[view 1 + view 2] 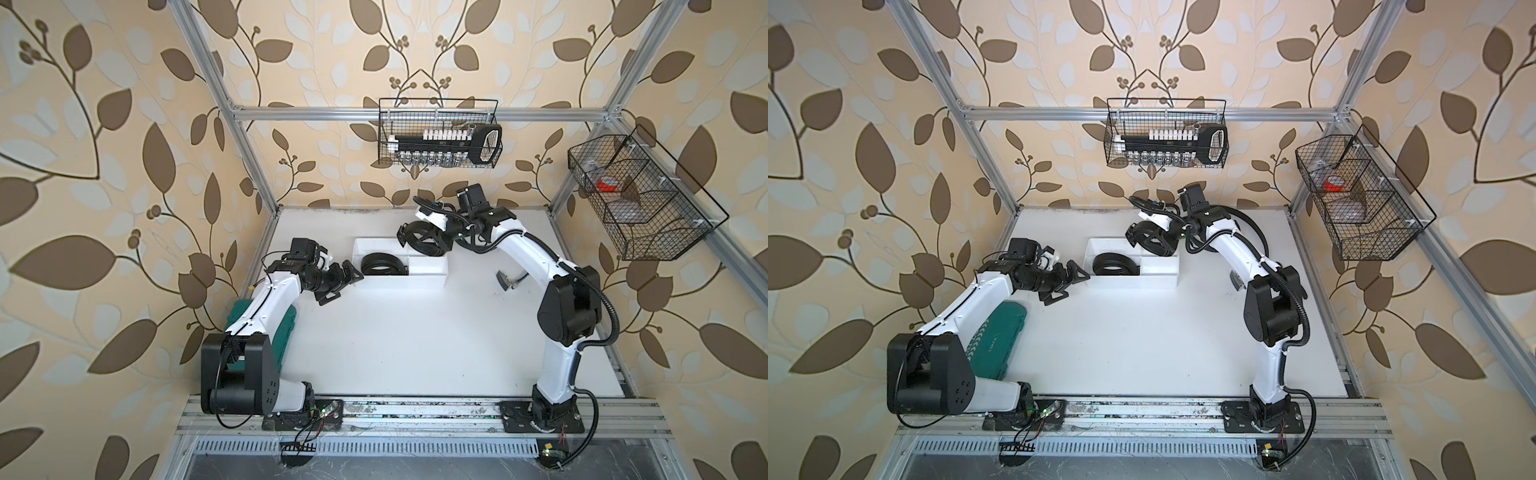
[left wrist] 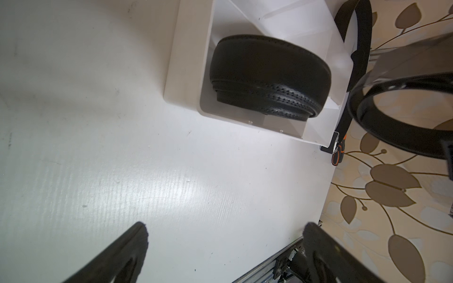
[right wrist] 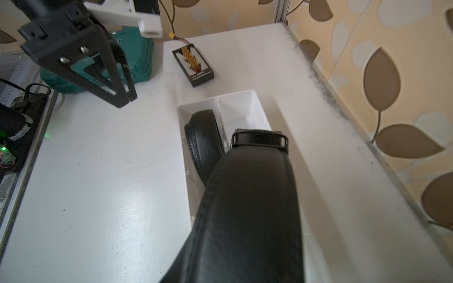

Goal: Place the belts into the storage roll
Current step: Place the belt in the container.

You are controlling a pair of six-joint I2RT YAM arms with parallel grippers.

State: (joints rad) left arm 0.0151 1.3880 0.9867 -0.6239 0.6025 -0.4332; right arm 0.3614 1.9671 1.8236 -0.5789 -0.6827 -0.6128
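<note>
The belt's buckle hangs high, short of the far end of the white container's back section. My right gripper needs to hold on to the coiled belt and should lower it about 10 cm and move about 6 cm outward first, then let go once it is inside that section.
The white storage tray (image 1: 428, 276) (image 1: 1158, 280) sits at the back middle of the table. One coiled black belt (image 1: 376, 264) (image 2: 269, 78) (image 3: 203, 144) lies in its front-left compartment. My right gripper (image 1: 409, 237) is shut on a second coiled belt (image 1: 428, 249) (image 1: 1154, 245) (image 3: 250, 208), held just above the tray's back compartments with the buckle (image 3: 259, 139) forward. That belt hides the right fingers in the right wrist view. My left gripper (image 1: 340, 280) (image 2: 226, 235) stands open and empty beside the tray's left end. A third black strap (image 1: 1258, 230) curves behind the right arm, its buckle (image 1: 504, 277) on the table.
A green tool case (image 1: 996, 336) lies under the left arm. A small black connector board (image 3: 193, 65) sits near the table's left edge. Black wire baskets hang on the back frame (image 1: 440, 133) and the right frame (image 1: 640, 195).
</note>
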